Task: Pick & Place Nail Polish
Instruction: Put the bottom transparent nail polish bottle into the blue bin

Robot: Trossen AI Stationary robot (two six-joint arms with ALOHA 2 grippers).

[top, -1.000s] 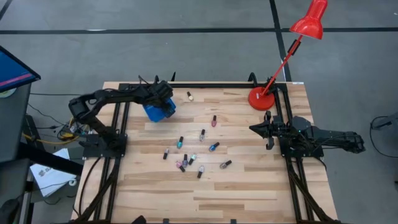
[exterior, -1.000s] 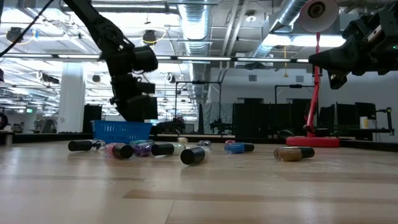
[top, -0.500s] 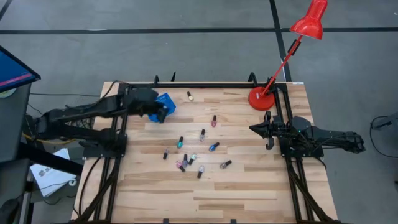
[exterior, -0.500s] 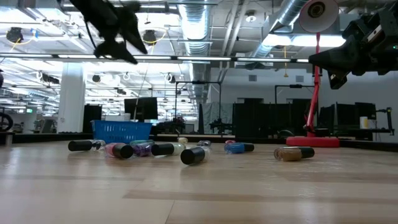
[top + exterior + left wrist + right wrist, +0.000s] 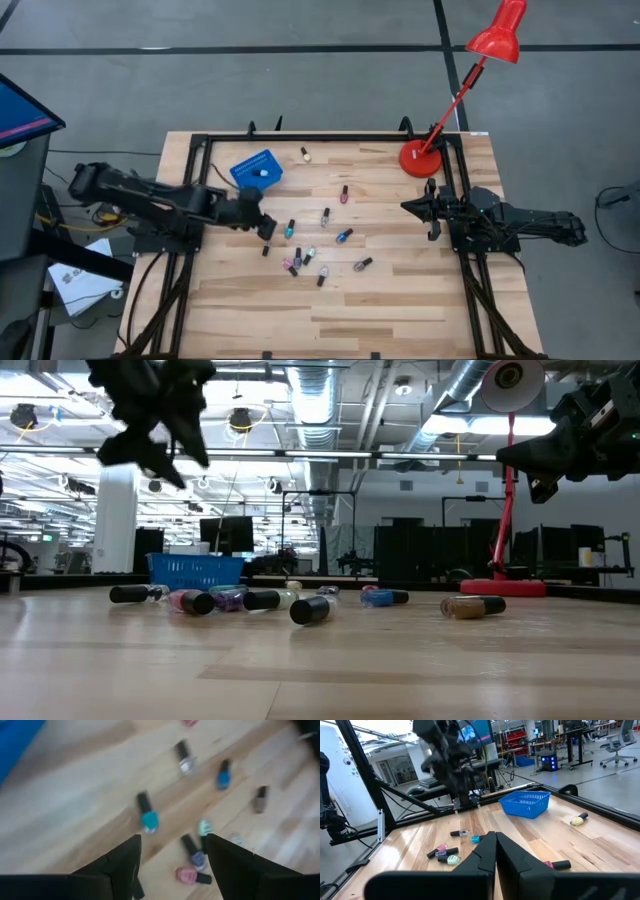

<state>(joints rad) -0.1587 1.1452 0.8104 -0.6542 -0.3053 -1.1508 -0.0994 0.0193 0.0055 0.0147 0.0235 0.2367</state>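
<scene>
I should next grab the nail polish bottle's dark cap [image 5: 265,251] with my left gripper, to put it in the blue bin [image 5: 257,170].
Several nail polish bottles [image 5: 310,250] lie on their sides on the wooden table, loosely grouped at its middle; they also show in the left wrist view [image 5: 146,813]. One more bottle [image 5: 304,154] lies near the far edge and one [image 5: 344,193] lies apart. The blue bin [image 5: 257,170] stands at the far left with a small pale thing [image 5: 262,172] in it. My left gripper [image 5: 266,228] is open and empty [image 5: 172,865], above the table just left of the group. My right gripper [image 5: 408,207] is shut and empty [image 5: 492,837], raised at the right side.
A red desk lamp's base [image 5: 419,158] stands at the far right corner, and its arm slants up over the edge. Black frame rails [image 5: 195,200] run along the table's left, right and far sides. Bare wood lies toward the near edge [image 5: 330,320].
My left gripper has risen from the blue bin and swung toward the table's near edge, and now stands beside the group of bottles. The bin, covered by the gripper before, now shows whole. My right arm has kept still.
</scene>
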